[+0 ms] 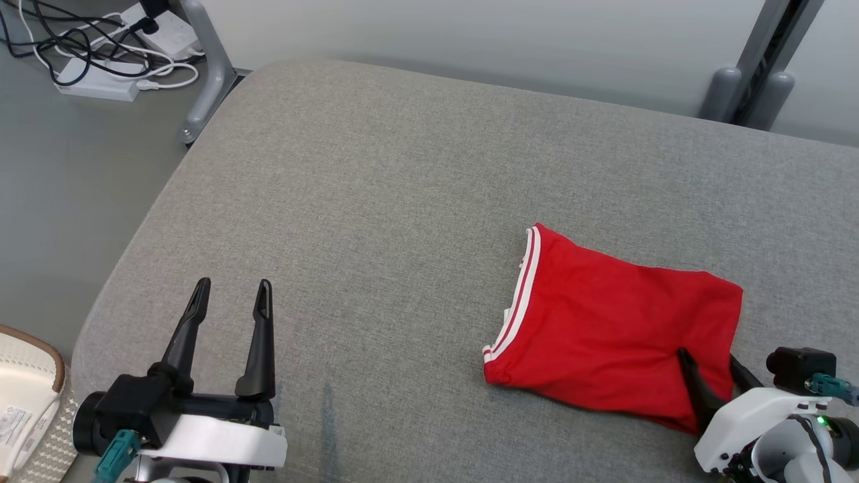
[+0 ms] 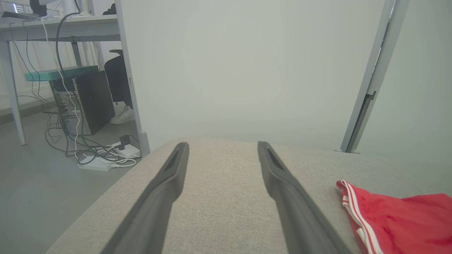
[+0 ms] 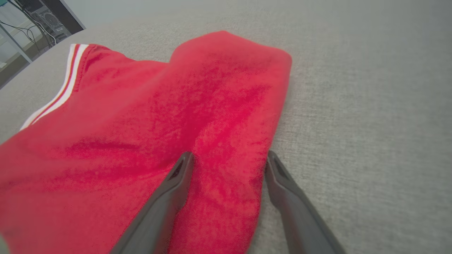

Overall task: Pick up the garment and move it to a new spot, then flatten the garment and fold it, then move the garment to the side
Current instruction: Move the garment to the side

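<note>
My right gripper pinches the red garment by its folded edge [image 1: 718,350] [image 3: 250,190] opposite the garment's striped band next, to move the folded garment to the side.
The garment [image 1: 604,329] is red with a white-striped band on its left edge. It lies folded flat on the right part of the grey cushion [image 1: 376,201]. My right gripper [image 1: 708,359] stands open at the garment's near right corner. In the right wrist view, this gripper [image 3: 229,155] has one finger on the red garment [image 3: 141,123] and the other at its edge on the cushion. My left gripper [image 1: 233,285] is open with nothing in it over the cushion's near left part, well apart from the garment. The left wrist view shows that gripper [image 2: 222,144] with the garment [image 2: 399,218] off to its right.
Power strips and tangled cables [image 1: 100,74] lie on the floor beyond the cushion's far left corner, beside a grey metal leg [image 1: 208,67]. Grey posts [image 1: 745,87] stand at the far right. A white and brown object [image 1: 27,382] sits at the lower left. A desk with a computer tower [image 2: 84,102] stands beyond.
</note>
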